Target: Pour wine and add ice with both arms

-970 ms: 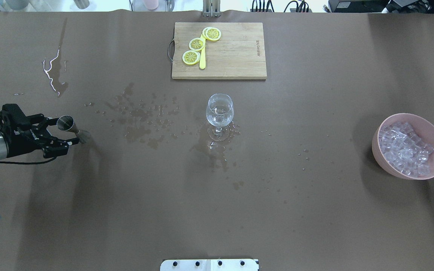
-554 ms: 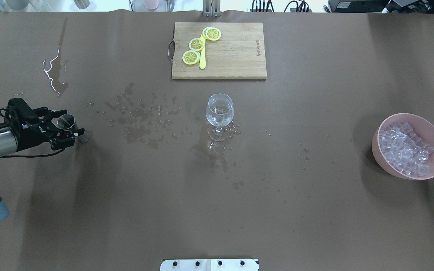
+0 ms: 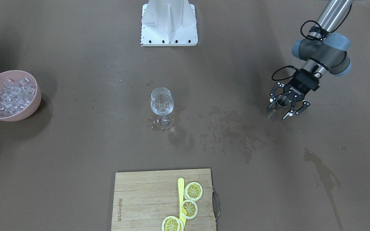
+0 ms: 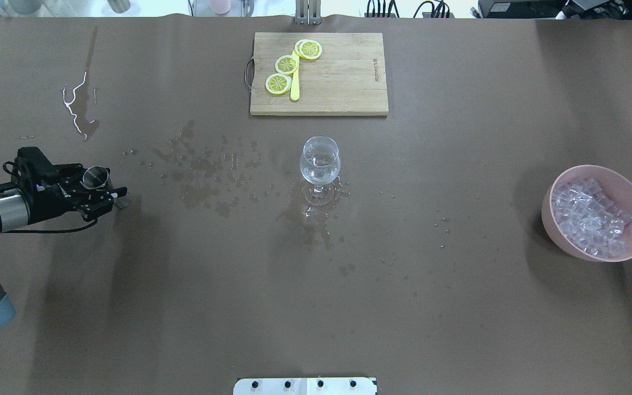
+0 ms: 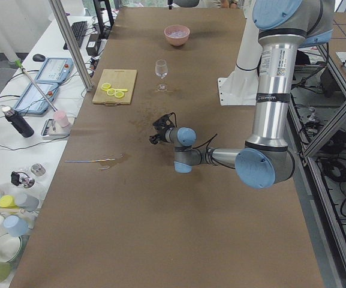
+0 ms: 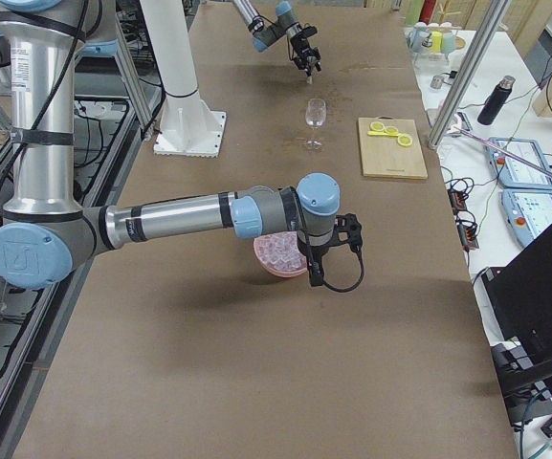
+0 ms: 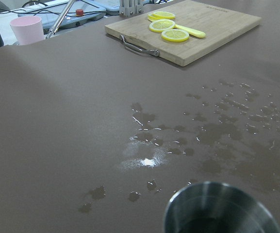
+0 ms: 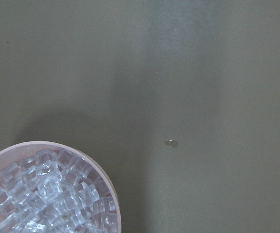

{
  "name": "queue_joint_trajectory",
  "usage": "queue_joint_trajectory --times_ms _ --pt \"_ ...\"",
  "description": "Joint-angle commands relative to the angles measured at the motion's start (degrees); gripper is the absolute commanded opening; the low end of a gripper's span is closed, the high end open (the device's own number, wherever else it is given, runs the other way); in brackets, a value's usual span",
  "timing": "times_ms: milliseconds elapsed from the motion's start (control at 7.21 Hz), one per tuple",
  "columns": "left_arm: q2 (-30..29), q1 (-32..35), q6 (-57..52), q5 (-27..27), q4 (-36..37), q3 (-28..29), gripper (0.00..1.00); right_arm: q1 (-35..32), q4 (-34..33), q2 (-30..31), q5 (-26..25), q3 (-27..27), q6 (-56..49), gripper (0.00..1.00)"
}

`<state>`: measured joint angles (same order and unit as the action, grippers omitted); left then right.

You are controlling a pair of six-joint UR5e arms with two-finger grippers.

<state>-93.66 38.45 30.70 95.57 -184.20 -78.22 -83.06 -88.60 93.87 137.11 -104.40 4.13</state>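
The steel jigger widens toward both its ends, so my left gripper will next grab the jigger's narrow middle (image 3: 277, 108) between its sloping cups.
A small steel jigger (image 4: 97, 177) stands on the brown table at the far left. My left gripper (image 4: 103, 186) is open, with one finger on each side of the jigger (image 3: 280, 102). The left wrist view shows only the jigger's rim (image 7: 221, 208); its inside is dark, so I cannot make out any wine. The wine glass (image 4: 320, 161) stands upright mid-table. A pink bowl (image 4: 547, 206) of ice (image 4: 590, 213) sits at the right. My right gripper (image 6: 311, 275) hangs to the right of the bowl, and it is open. The right wrist view shows ice (image 8: 47, 199) but no fingers.
A wooden cutting board (image 4: 343, 77) with lemon slices (image 4: 286, 65) and a yellow knife lies behind the glass. Wet patches (image 4: 206, 170) spread between the jigger and the glass. A thin spill streak (image 4: 77, 109) lies far left. The white pedestal (image 3: 169, 22) stands at the robot's side.
My left gripper has moved to the right and slightly away from the robot, so the jigger now sits between its fingers. The jigger, glass and bowl have not moved.
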Motion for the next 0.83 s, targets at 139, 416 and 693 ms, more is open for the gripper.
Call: queue_joint_trajectory --times_ms 139,416,693 --pt "-0.12 -0.05 0.24 -0.03 -1.95 -0.35 0.00 0.00 0.00 0.00 0.09 -0.37 0.00 1.00" --pt "-2.73 -0.13 0.06 -0.12 -2.04 -0.44 0.00 0.00 0.00 -0.35 0.00 -0.37 0.00 1.00" --pt "-3.37 -0.05 1.54 -0.21 -2.04 -3.24 0.00 0.00 0.00 -0.44 0.00 -0.28 0.00 1.00"
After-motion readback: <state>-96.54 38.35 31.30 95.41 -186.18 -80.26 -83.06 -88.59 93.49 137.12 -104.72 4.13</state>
